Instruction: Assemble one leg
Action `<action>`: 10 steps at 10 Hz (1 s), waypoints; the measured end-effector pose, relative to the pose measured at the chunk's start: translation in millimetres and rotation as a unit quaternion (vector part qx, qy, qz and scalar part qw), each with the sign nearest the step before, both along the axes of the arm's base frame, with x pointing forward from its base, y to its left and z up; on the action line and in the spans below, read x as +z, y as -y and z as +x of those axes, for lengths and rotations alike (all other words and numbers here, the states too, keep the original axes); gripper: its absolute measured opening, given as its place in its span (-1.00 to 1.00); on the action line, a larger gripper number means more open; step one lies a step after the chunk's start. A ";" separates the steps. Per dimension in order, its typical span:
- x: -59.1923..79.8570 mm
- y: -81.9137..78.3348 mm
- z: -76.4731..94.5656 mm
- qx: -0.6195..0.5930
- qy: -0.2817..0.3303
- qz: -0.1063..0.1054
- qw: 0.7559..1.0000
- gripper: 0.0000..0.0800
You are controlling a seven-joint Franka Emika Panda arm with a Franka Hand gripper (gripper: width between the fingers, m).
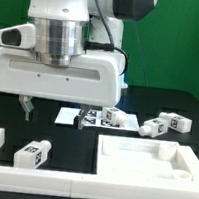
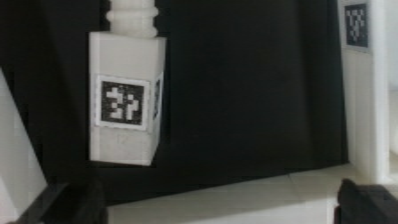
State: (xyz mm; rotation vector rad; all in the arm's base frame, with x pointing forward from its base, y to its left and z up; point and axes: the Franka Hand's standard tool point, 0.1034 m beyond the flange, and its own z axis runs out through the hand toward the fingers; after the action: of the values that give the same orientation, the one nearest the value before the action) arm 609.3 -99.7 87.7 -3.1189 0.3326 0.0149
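Observation:
The leg has a threaded peg that narrows at one end, so the robot's gripper will next grab the flat sides of its square block (image 1: 30, 156) (image 2: 127, 115).
In the wrist view a leg (image 2: 125, 100) lies on the black table, a white block with a square tag on its face and a peg at one end. My gripper (image 2: 222, 208) is open and empty, its dark fingertips (image 2: 63, 205) wide apart and short of the leg, not touching it. In the exterior view the gripper (image 1: 28, 109) hangs under the big white wrist housing, above and behind a leg (image 1: 32, 153) at the front of that view's left. Another leg (image 1: 111, 116) lies in the middle, and two more (image 1: 170, 123) at the right.
A large white panel with a raised rim (image 1: 146, 159) sits at the exterior view's front right. White border bars (image 1: 36, 186) run along the front; one shows between my fingers (image 2: 231, 195). The marker board (image 1: 73, 115) lies under the middle leg.

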 end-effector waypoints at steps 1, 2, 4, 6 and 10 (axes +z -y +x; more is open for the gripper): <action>-0.2 -0.8 0.0 0.001 0.000 0.000 1.000 0.62; -1.1 -0.4 -0.4 0.001 -0.001 0.000 1.000 0.62; -18.6 20.8 -7.5 -0.006 -0.014 0.012 1.000 0.62; -39.3 36.6 -9.7 -0.015 -0.035 0.015 0.999 0.62; -66.6 45.7 -13.3 -0.013 -0.020 -0.001 1.000 0.62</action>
State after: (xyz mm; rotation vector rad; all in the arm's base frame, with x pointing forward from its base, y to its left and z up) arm 596.0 -145.4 21.2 -3.1197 0.3745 0.0781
